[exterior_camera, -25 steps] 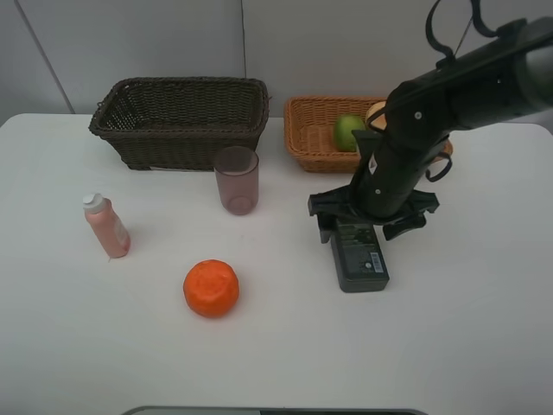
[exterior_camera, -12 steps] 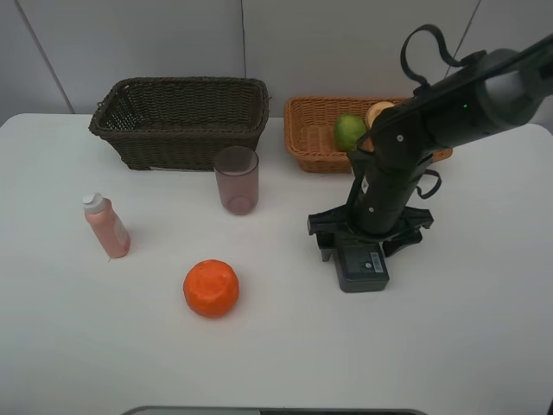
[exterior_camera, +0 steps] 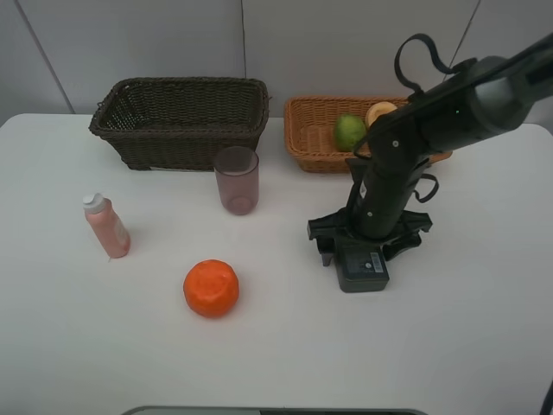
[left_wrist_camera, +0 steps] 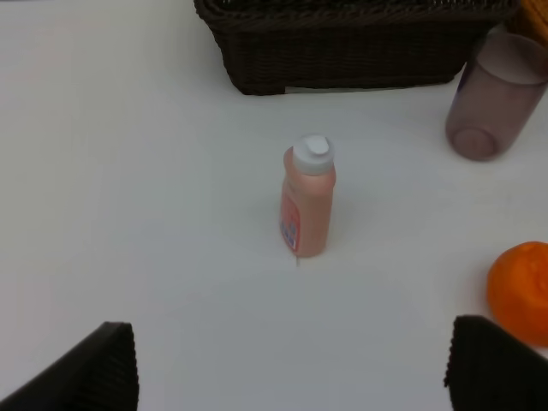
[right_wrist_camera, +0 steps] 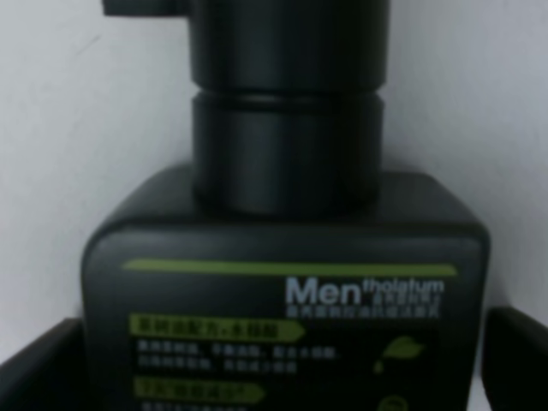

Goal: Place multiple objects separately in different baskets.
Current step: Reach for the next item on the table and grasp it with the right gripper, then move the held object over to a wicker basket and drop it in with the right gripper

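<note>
I should close my right gripper on the pump bottle now, because my fingers are beside the sides of the pump bottle's body.
The dark flat pump bottle (exterior_camera: 363, 268) lies on the table, and my right gripper (exterior_camera: 367, 235) stands open low over its pump end. In the right wrist view the pump bottle (right_wrist_camera: 287, 282) fills the frame, with a fingertip (right_wrist_camera: 34, 368) on either side of its body. My left gripper (left_wrist_camera: 291, 370) is open and holds nothing. It faces the upright pink white-capped bottle (left_wrist_camera: 308, 199), which is the pink bottle (exterior_camera: 106, 226) at the table's left. The orange (exterior_camera: 211, 288) sits front centre. The pinkish cup (exterior_camera: 237, 180) stands before the dark brown basket (exterior_camera: 180, 121). The lime (exterior_camera: 349, 131) and red-yellow fruit (exterior_camera: 380, 112) lie in the tan basket (exterior_camera: 307, 138).
The right arm reaches down in front of the tan basket and hides its right part. From the left wrist I also see the cup (left_wrist_camera: 492, 111), the orange (left_wrist_camera: 521, 291) and the dark basket (left_wrist_camera: 342, 43). White table surrounds everything.
My right gripper has dropped lower and shifted slightly towards the front, closing in over the pump bottle's top. The bottle and the other objects have not moved.
</note>
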